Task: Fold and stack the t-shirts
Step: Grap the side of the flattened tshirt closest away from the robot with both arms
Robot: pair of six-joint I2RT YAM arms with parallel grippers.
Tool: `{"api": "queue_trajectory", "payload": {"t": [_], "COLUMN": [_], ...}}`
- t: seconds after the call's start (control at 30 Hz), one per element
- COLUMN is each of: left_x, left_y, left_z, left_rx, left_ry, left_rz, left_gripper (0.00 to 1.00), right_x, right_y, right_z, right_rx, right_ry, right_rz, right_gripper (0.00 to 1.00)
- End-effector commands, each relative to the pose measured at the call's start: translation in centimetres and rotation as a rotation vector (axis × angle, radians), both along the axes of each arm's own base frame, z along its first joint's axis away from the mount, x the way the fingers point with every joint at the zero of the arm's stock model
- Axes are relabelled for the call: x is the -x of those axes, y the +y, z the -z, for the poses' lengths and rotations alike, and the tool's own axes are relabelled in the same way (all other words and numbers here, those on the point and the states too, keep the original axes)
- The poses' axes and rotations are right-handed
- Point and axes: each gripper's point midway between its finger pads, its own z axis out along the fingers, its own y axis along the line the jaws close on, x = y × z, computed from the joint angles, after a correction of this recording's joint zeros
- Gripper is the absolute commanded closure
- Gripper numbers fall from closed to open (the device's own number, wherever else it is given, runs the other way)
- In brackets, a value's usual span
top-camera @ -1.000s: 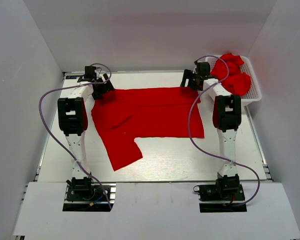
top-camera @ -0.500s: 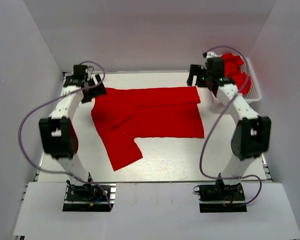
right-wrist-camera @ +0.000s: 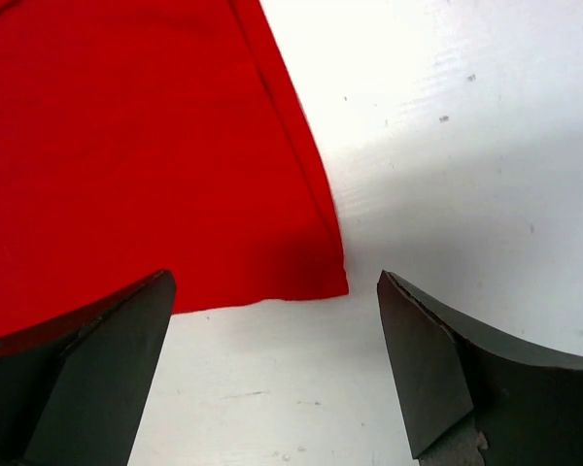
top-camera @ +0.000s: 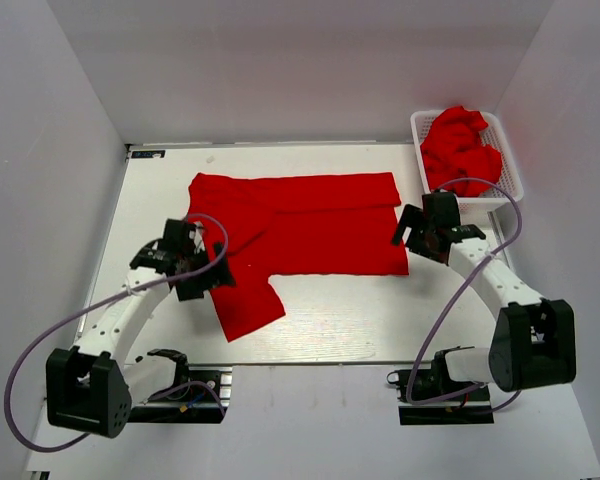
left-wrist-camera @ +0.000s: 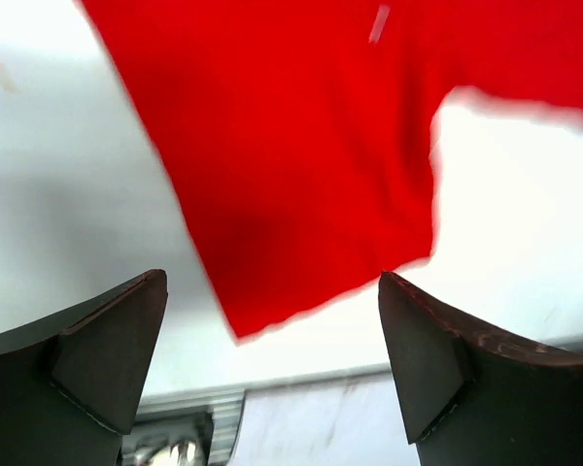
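I will next grab the outer edge of the red t-shirt's near sleeve with my left gripper, so that I can fold the t-shirt's near side over its far side.
One red t-shirt (top-camera: 300,225) lies on the white table with its far side folded over, one sleeve (top-camera: 248,305) pointing toward the near edge. My left gripper (top-camera: 202,275) hovers open at that sleeve's left side. In the left wrist view the sleeve end (left-wrist-camera: 301,223) shows above and between my open left gripper (left-wrist-camera: 272,277). My right gripper (top-camera: 416,236) is open beside the shirt's right hem. In the right wrist view the shirt's corner (right-wrist-camera: 311,272) lies just ahead of my open right gripper (right-wrist-camera: 275,282). Neither holds anything. More red t-shirts (top-camera: 460,148) are heaped in the basket.
The white lattice basket (top-camera: 515,182) stands at the table's far right corner, just behind the right arm. White walls enclose the table on three sides. The table's near edge (left-wrist-camera: 301,383) shows in the left wrist view.
Both arms have drawn back from the shirt's far corners toward the near side. The left gripper now sits by the sleeve, the right by the near right corner. The shirt lies still.
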Motion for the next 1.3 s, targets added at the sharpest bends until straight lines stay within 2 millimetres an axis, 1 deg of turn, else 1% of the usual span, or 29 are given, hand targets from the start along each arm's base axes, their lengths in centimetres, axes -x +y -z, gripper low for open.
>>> {"api": "queue_trajectory", "payload": {"t": [0.0,0.03,0.1,0.13,0.17,0.2,0.27,0.33,0.4,0.43,0.47,0.53,0.57,0.63,0.7,0.77,0.8,0.87,0.93,1.0,1.03,1.1,1.13,1.17,1.2,1.23,1.27], "left_x": [4.6,5.1,5.9,6.6,6.8,7.1,7.9,9.3,9.6,9.8,9.6,9.7,9.4,9.6,9.3,9.4,9.2,9.2,9.2,8.8,9.2,9.8,9.5,9.6,9.6,9.5,9.5], "left_y": [-0.9,-1.2,-2.0,-2.1,-2.3,-2.0,-2.5,-2.6,-2.4,-2.5,-2.3,-2.3,-2.3,-2.2,-2.3,-2.4,-2.8,-2.7,-2.5,-2.3,-1.8,-1.4,-1.6,-1.5,-1.5,-1.3,-1.3], "left_z": [1.6,2.0,2.3,2.8,3.1,3.8,4.4,5.7,6.2,6.4,6.4,6.5,6.5,6.9,7.4,8.0,8.2,8.6,8.9,9.3,9.7,10.4,10.2,10.3,10.3,10.3,10.3], "left_rx": [0.017,0.021,0.028,0.024,0.016,-0.021,-0.042,-0.077,-0.103,-0.117,-0.13,-0.147,-0.152,-0.172,-0.199,-0.207,-0.204,-0.229,-0.252,-0.277,-0.299,-0.321,-0.327,-0.332,-0.332,-0.341,-0.341], "left_ry": [0.115,0.133,0.149,0.181,0.197,0.231,0.279,0.344,0.355,0.36,0.353,0.345,0.332,0.346,0.339,0.349,0.34,0.343,0.345,0.331,0.344,0.379,0.365,0.372,0.372,0.367,0.367], "left_rz": [0.037,0.033,0.051,0.051,0.034,0.027,0.026,0.04,0.023,0.028,0.012,0.033,0.02,0.028,0.032,0.042,0.055,0.06,0.064,0.065,0.062,0.063,0.071,0.071,0.071,0.068,0.068], "left_gripper": [0.01,0.01,0.01,0.01,0.01,0.01,0.01,0.01,0.04,0.06,0.11,0.17,0.21,0.24,0.28,0.3,0.33,0.37,0.44,0.47,0.51,0.52,0.54,0.55,0.58,0.64,0.68], "right_x": [-0.1,-0.1,0.2,0.2,0.2,0.2,0.2,0.2,0.1,0.1,0.2,0.0,-0.1,-0.1,-0.2,-0.4,-0.3,-0.3,-0.2,0.1,0.2,0.5,0.8,0.7,1.0,1.2,1.5], "right_y": [-0.4,-0.5,-0.6,-0.6,-0.6,-0.6,-0.6,-0.8,-1.0,-0.9,-1.0,-1.1,-1.0,-1.1,-0.9,-0.9,-1.1,-1.2,-1.5,-1.7,-1.9,-2.1,-2.3,-2.6,-2.2,-2.2,-2.1], "right_z": [-0.9,-1.0,-0.6,-0.3,-0.4,-0.1,0.1,0.3,0.4,0.5,0.8,1.2,1.2,1.7,1.8,1.6,1.5,1.3,1.2,1.0,1.2,1.1,1.3,1.1,1.1,1.3,1.6], "right_rx": [-0.032,-0.03,-0.021,-0.019,-0.02,-0.017,-0.017,-0.013,-0.002,0.0,0.006,0.011,0.01,0.017,0.013,0.016,0.018,0.027,0.035,0.051,0.056,0.073,0.083,0.094,0.078,0.074,0.071], "right_ry": [-0.049,-0.054,-0.037,-0.028,-0.026,-0.016,-0.006,0.003,0.003,0.005,0.015,0.033,0.038,0.055,0.061,0.046,0.043,0.035,0.027,0.021,0.026,0.027,0.036,0.027,0.026,0.021,0.028], "right_rz": [0.079,0.08,0.083,0.085,0.089,0.088,0.09,0.098,0.106,0.1,0.1,0.101,0.098,0.101,0.098,0.097,0.099,0.103,0.11,0.109,0.108,0.094,0.094,0.099,0.083,0.078,0.074], "right_gripper": [0.1,0.1,0.1,0.1,0.1,0.1,0.1,0.1,0.1,0.1,0.1,0.1,0.1,0.1,0.1,0.1,0.1,0.1,0.1,0.1,0.1,0.1,0.1,0.1,0.1,0.1,0.1]}}
